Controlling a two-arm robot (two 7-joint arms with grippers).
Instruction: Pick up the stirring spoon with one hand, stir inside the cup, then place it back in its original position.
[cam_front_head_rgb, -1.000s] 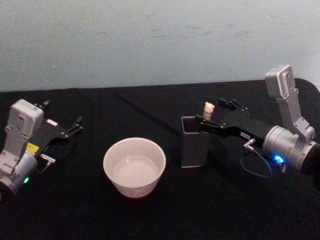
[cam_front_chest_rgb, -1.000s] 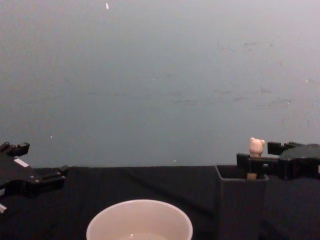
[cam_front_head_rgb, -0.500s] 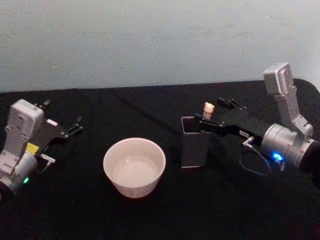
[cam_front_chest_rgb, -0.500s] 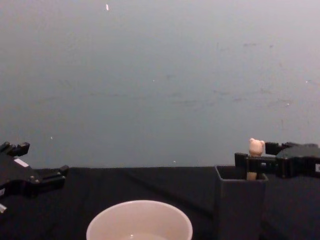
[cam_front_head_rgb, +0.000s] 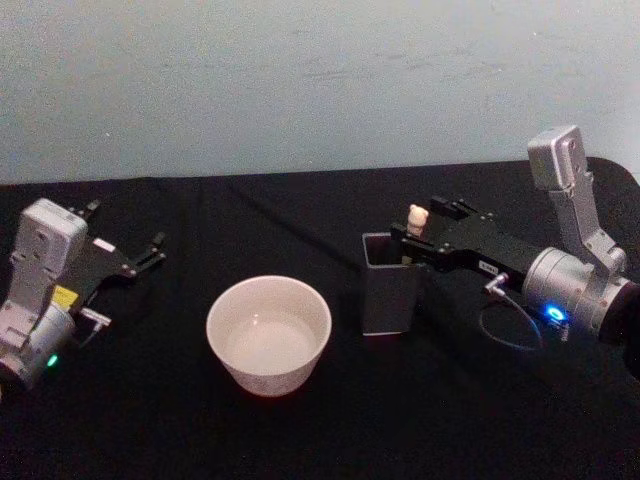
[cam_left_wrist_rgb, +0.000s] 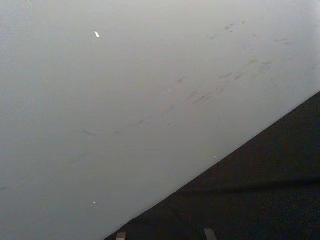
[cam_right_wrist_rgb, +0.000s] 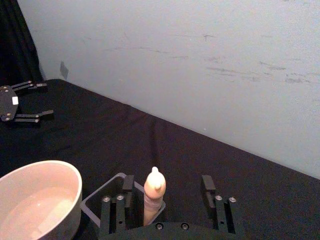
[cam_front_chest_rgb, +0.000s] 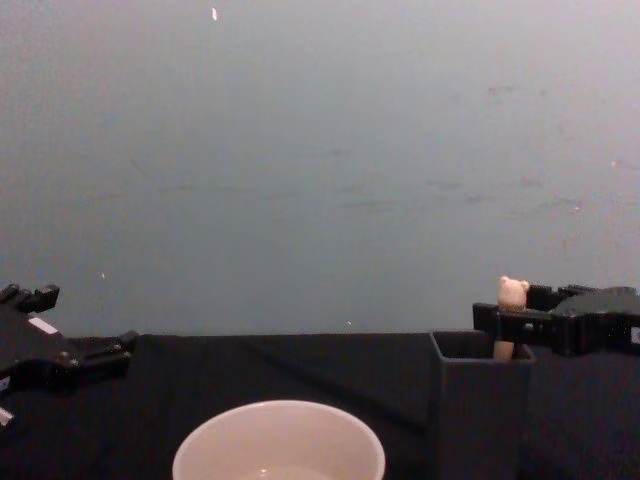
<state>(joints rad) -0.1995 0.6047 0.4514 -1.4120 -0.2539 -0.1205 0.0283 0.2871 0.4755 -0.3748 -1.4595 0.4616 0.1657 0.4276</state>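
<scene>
The sides of the square holder surround the rest of the stirring spoon, so the robot's right gripper should next grab the spoon's cream handle just under the bear head (cam_front_chest_rgb: 513, 292).
The stirring spoon (cam_front_head_rgb: 416, 217) stands in a dark grey square holder (cam_front_head_rgb: 390, 290), its cream bear-head handle (cam_right_wrist_rgb: 154, 192) sticking up above the rim. My right gripper (cam_front_head_rgb: 428, 228) reaches in from the right at handle height, starting to close. Its fingers (cam_right_wrist_rgb: 120, 205) stand either side of the handle with gaps; the handle is nearer one finger. From the chest, the bear head (cam_front_chest_rgb: 513, 292) shows just above the right gripper (cam_front_chest_rgb: 522, 312). The off-white bowl (cam_front_head_rgb: 268, 333) sits left of the holder, pale inside. My left gripper (cam_front_head_rgb: 125, 258) rests open at the far left.
A black cloth (cam_front_head_rgb: 330, 210) covers the table, with a pale wall behind it. About a hand's width separates the bowl (cam_front_chest_rgb: 280, 440) from the holder (cam_front_chest_rgb: 480, 400). The left gripper (cam_right_wrist_rgb: 20, 102) lies well clear of the bowl.
The right gripper has started to close around the spoon handle. The spoon stays in the holder, still upright. The left arm and bowl are still.
</scene>
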